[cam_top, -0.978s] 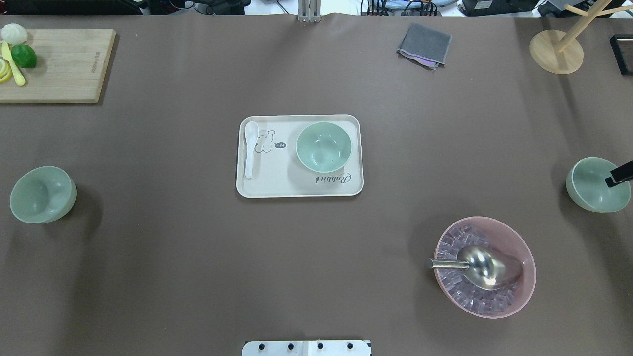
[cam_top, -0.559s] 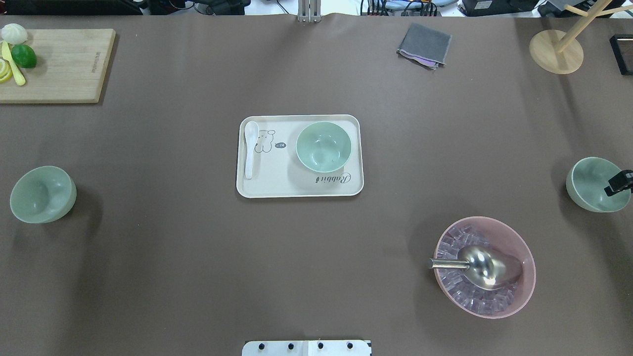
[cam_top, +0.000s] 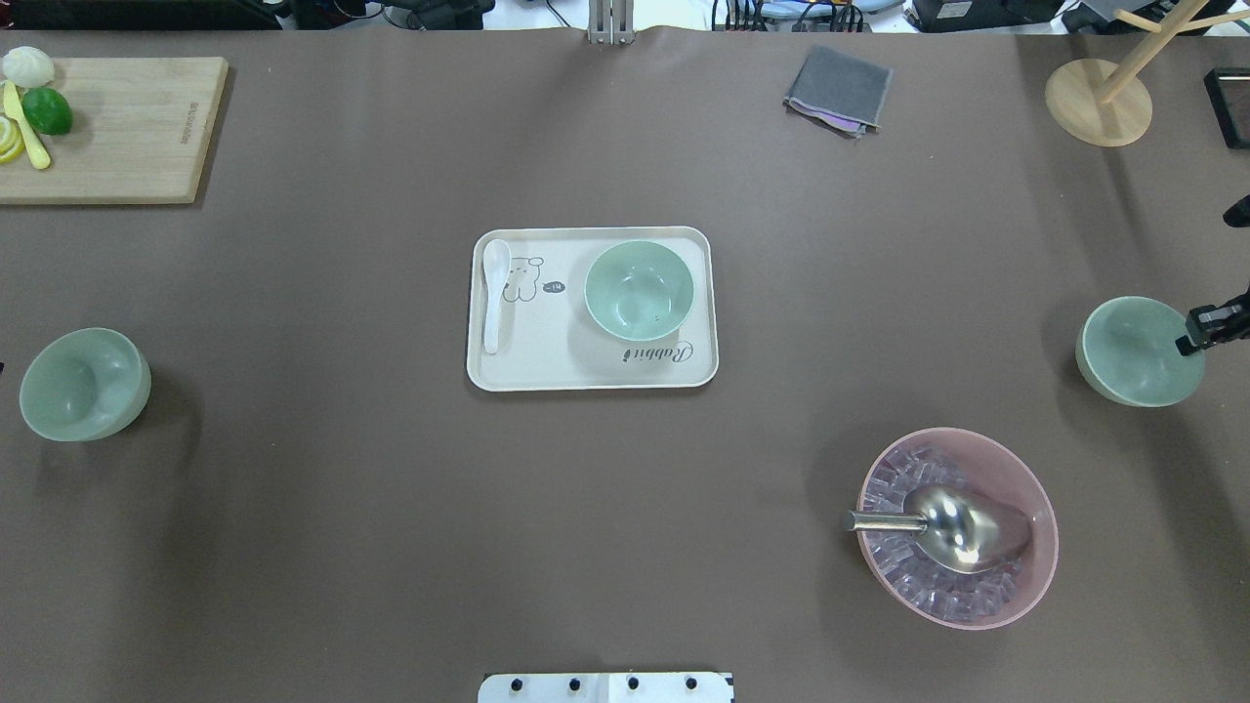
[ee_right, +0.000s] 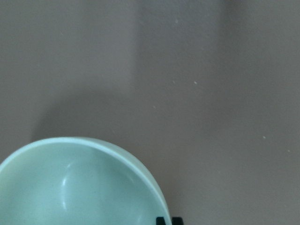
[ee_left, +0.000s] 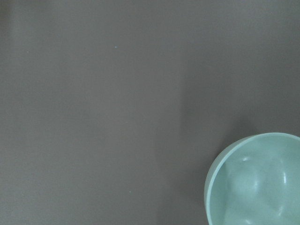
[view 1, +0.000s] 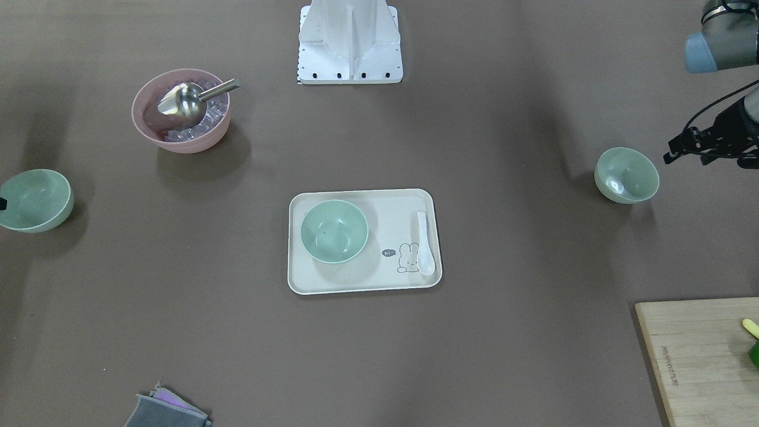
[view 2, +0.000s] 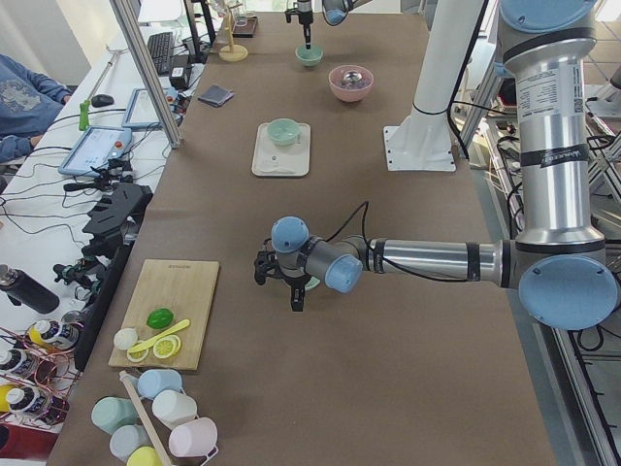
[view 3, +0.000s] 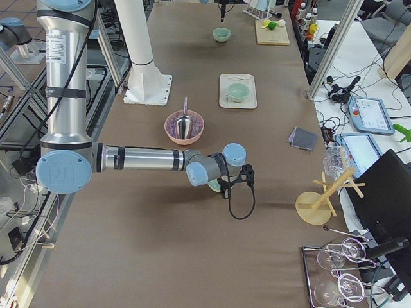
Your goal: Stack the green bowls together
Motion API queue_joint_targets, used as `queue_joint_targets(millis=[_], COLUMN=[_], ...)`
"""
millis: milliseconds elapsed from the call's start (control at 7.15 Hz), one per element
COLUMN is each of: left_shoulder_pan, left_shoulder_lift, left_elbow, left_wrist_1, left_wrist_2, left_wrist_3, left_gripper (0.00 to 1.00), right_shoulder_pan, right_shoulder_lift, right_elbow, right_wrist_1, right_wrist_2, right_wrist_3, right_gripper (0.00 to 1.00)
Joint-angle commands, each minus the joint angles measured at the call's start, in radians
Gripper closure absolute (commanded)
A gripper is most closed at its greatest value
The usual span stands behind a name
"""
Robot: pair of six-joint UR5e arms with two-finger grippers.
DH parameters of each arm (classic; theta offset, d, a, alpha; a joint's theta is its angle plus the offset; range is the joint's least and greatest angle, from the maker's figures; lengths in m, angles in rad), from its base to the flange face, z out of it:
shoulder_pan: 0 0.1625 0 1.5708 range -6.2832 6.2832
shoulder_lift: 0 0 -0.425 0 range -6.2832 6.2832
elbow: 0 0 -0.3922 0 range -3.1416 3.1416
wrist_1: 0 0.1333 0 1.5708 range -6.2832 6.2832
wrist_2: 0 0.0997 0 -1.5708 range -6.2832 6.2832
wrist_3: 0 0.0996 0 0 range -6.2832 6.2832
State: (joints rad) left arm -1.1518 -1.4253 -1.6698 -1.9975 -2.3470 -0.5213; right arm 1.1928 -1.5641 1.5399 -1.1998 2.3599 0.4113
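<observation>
I need to stack the green bowls together on the tray [view 1: 388, 220], so my left gripper should next take the outlying green bowl by its rim [view 1: 650, 164].
Three pale green bowls show. One stands on the cream tray [cam_top: 547, 366] at mid table [cam_top: 639, 290]. One sits at the table's left [cam_top: 85, 383]; my left gripper [view 1: 670, 158] hovers beside it [view 1: 627, 175], off its outer side, jaws apart and empty. The left wrist view shows this bowl at lower right [ee_left: 255, 180], with no fingers in view. My right gripper [cam_top: 1186, 343] is shut on the rim of the third bowl [cam_top: 1138, 351] at the table's right. Its fingertips [ee_right: 168, 220] show at that bowl's rim [ee_right: 79, 183] in the right wrist view.
A pink bowl [cam_top: 1035, 488] with ice cubes and a metal scoop [cam_top: 937, 525] stands in front of the right bowl. A white spoon [cam_top: 494, 293] lies on the tray. A cutting board [cam_top: 127, 127], a grey cloth [cam_top: 838, 88] and a wooden stand [cam_top: 1099, 101] line the far edge.
My right gripper has closed on the right bowl's rim, and the bowl has shifted toward the table's middle and slightly away. The other two bowls have not moved.
</observation>
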Motion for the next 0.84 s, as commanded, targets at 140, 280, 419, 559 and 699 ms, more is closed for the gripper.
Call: queue_joint_targets(millis=[140, 280, 419, 559, 699], left_shoulder_pan=[0.092, 0.098, 0.100, 0.098, 0.100], left_shoulder_lift=[-0.068, -0.073, -0.078, -0.119, -0.176], left_elbow=[0.054, 0.064, 0.068, 0.059, 0.062], left_wrist_1=[-0.001, -0.001, -0.001, 0.014, 0.023], left_wrist_2=[0.029, 0.029, 0.029, 0.009, -0.036], left_wrist_3=[-0.016, -0.014, -0.016, -0.020, -0.092], left_gripper=[0.26, 0.83, 1.00, 1.00, 1.00], right_shoulder_pan=[-0.005, -0.028, -0.083, -0.135, -0.195], right_shoulder_lift=[0.338, 0.399, 0.432, 0.458, 0.479], right_elbow=[0.003, 0.009, 0.038, 0.077, 0.115], right_wrist_1=[-0.238, -0.265, -0.258, -0.254, -0.254], right_wrist_2=[0.064, 0.067, 0.059, 0.055, 0.046], right_wrist_3=[0.217, 0.300, 0.423, 0.533, 0.637], right_gripper=[1.00, 1.00, 1.00, 1.00, 1.00])
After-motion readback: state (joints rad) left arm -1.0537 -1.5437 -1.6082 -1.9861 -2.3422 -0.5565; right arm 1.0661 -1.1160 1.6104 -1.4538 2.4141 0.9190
